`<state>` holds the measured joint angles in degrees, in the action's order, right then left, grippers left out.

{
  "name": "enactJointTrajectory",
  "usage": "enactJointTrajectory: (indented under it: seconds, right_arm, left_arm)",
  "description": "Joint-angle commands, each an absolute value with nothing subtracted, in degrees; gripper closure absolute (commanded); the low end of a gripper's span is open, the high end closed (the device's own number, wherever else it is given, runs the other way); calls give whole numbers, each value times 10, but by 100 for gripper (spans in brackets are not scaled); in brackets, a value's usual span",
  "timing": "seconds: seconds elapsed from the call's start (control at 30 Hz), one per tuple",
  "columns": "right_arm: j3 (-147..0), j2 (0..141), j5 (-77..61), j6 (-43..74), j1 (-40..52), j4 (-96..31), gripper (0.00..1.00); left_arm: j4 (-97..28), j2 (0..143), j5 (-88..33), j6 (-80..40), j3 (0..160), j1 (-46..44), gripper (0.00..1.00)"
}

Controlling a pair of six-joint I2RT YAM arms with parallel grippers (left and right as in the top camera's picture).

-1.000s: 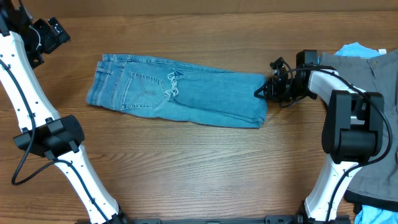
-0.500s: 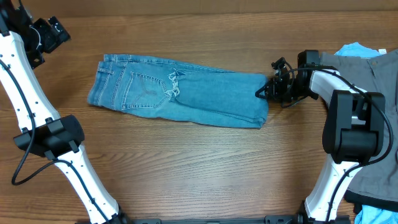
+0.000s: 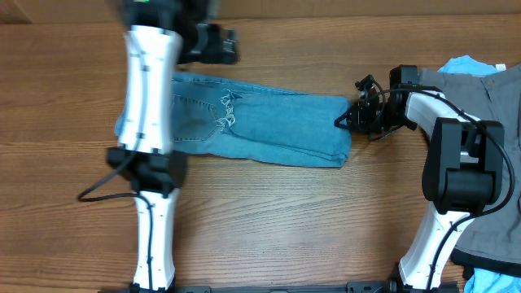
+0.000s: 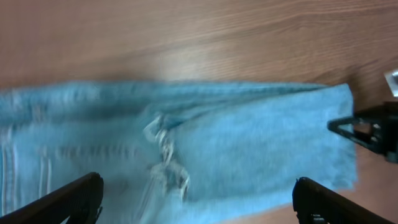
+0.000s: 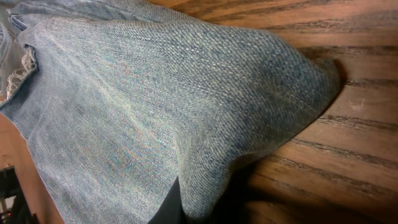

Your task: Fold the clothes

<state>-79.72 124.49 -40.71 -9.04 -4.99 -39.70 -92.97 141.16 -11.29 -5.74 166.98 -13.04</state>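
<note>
My left gripper shuts and comes down on the jeans beside their frayed edge mid-length (image 3: 227, 111) (image 4: 166, 155) next, without grabbing them, which leaves the folded end of the jeans free to fold toward the waist.
The light-blue jeans (image 3: 269, 126) lie folded lengthwise across the table, waist and back pockets to the left. My left arm reaches over the waist end. Its gripper (image 3: 218, 45) is open and empty above the jeans' far edge. The left wrist view is blurred, with the jeans (image 4: 186, 143) below wide-apart fingers (image 4: 198, 185). My right gripper (image 3: 343, 120) is at the jeans' right folded end. In the right wrist view the denim fold (image 5: 186, 93) fills the frame and drapes over one dark finger (image 5: 171, 208). The other finger is hidden.
Grey trousers (image 3: 488, 106) lie piled at the right edge, with a bright-blue garment (image 3: 466, 63) showing behind them and another blue piece (image 3: 488, 281) at the bottom right. The right arm's base (image 3: 456, 175) stands beside the pile. Bare wood (image 3: 285, 220) lies in front of the jeans.
My left arm has swung from the far left edge to over the jeans' waist end. The right arm and the jeans have not moved.
</note>
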Motion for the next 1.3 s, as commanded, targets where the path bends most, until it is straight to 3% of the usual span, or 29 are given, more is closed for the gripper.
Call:
enactJointTrajectory:
  seconds: [0.0,0.07,0.17,0.3,0.8,1.27]
  right_arm:
    - [-803,1259,-361,-90,-60,-398,96]
    - [-803,1259,-361,-90,-60,-400,96]
    - [-803,1259,-361,-90,-60,-400,96]
    - [-803,1259,-361,-90,-60,-398,96]
    - [-803,1259,-361,-90,-60,-402,96]
    - [-802,1262,-360,-91,-60,-404,96]
  left_arm:
    - [-888,1409,36,-37,1671,-196,0]
    - [-878,1412,40,-32,1671,-220,66]
    - [-877,1425,76,-76,1670,-242,96]
    - [-885,1467,58,-147,1670,-240,96]
    - [-898,1684,29,-227,1670,-217,96]
    - [-968,1600,-29,-220,1675,-193,96]
